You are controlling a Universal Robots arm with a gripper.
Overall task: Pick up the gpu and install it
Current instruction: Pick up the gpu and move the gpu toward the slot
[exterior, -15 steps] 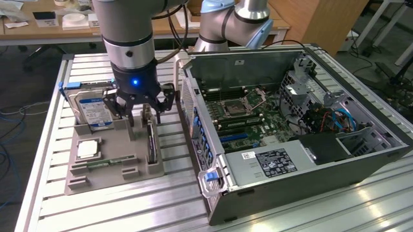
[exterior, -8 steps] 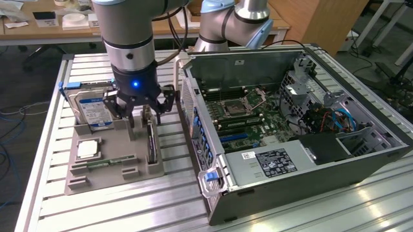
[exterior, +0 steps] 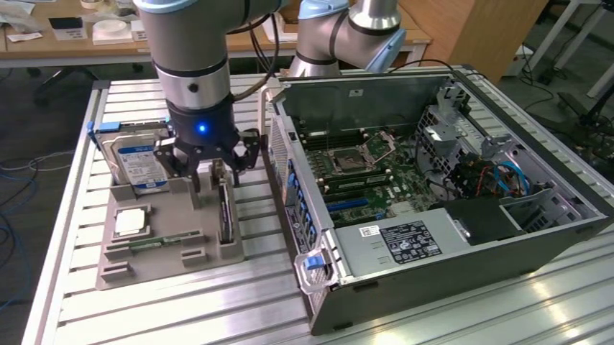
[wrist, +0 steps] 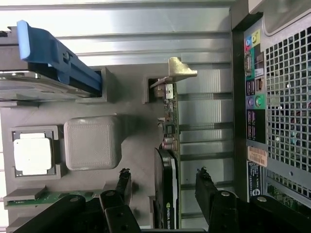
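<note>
Small components jut from the board near the bracket (wrist: 177, 72), so I should next grab the GPU with my gripper by its flat-sided black cooler cover (wrist: 166, 191) to install it.
The gpu (exterior: 226, 210) stands on its edge in a slot of the grey holder tray (exterior: 158, 267), just beside the open computer case (exterior: 432, 180). My gripper (exterior: 217, 177) hangs right over the card's upper end, open. In the wrist view the gpu (wrist: 167, 187) runs lengthwise between my two black fingertips (wrist: 125, 174), with a gap on each side, so the gripper (wrist: 164, 172) straddles it without touching. The card's metal bracket (wrist: 177, 72) sits at its far end.
A silver hard drive (exterior: 139, 162) in a blue caddy (wrist: 53, 60) stands in the tray's back slot. A processor chip (wrist: 32, 156) and a green memory stick (wrist: 43, 198) lie in the tray. The case's rear port panel (wrist: 255, 92) is close by the card.
</note>
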